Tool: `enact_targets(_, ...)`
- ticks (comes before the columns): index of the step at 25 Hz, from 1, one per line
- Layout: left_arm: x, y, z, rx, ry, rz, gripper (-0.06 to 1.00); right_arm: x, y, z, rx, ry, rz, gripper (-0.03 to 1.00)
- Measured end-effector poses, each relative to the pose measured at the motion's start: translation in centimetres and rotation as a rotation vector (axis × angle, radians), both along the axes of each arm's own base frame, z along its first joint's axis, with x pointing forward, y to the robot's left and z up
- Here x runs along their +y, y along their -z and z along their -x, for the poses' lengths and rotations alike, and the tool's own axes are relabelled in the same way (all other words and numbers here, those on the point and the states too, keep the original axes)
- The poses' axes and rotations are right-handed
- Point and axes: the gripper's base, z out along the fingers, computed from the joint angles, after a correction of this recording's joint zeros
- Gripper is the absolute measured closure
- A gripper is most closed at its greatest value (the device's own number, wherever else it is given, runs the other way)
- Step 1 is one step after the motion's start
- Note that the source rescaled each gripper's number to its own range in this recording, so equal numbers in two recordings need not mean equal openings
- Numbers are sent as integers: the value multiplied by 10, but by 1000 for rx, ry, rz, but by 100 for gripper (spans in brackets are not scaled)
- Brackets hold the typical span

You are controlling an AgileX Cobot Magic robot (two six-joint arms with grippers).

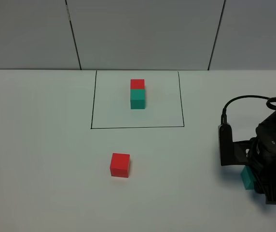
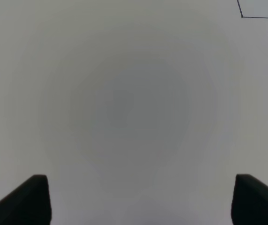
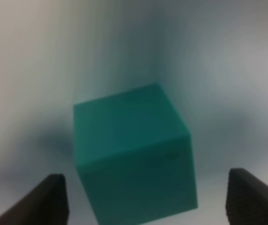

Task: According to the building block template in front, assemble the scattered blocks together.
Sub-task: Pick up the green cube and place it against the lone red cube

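My right gripper is going to grab the teal block by its opposite sides next, to join it to the red block (image 1: 120, 165).
The building block template sits inside a thin black rectangle (image 1: 137, 127) at the back of the table: a red cube (image 1: 137, 84) joined to a teal cube (image 1: 138, 98) in front of it. One scattered block, red (image 1: 120, 165), lies alone in front of the frame. The other, teal (image 1: 247, 178) (image 3: 134, 164), rests at the far right, half hidden by my right gripper (image 1: 261, 188) (image 3: 147, 173). That gripper is open, a finger on each side of the cube with a gap at both. My left gripper (image 2: 141, 177) is open over bare table and is out of the exterior view.
The white table (image 1: 41, 159) meets a grey panelled wall (image 1: 143, 34) at the back. A corner of the black rectangle (image 2: 260, 17) shows in the left wrist view. A black cable (image 1: 239, 100) loops over the right arm.
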Motion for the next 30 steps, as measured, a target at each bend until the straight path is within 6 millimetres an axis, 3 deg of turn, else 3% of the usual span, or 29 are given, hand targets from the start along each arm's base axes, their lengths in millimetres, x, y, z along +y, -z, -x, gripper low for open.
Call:
enact_targets(6, 0, 0, 0, 0, 0, 0, 0, -5, 12, -3, 32, -21, 11, 11)
enact_targets(22, 0, 0, 0, 0, 0, 0, 0, -8, 21, -7, 41, -66, 27, 13)
enact_targets(27, 0, 0, 0, 0, 0, 0, 0, -9, 23, -7, 54, -68, 36, 21)
enact_targets(30, 0, 0, 0, 0, 0, 0, 0, -12, 23, -7, 61, -63, 42, 32)
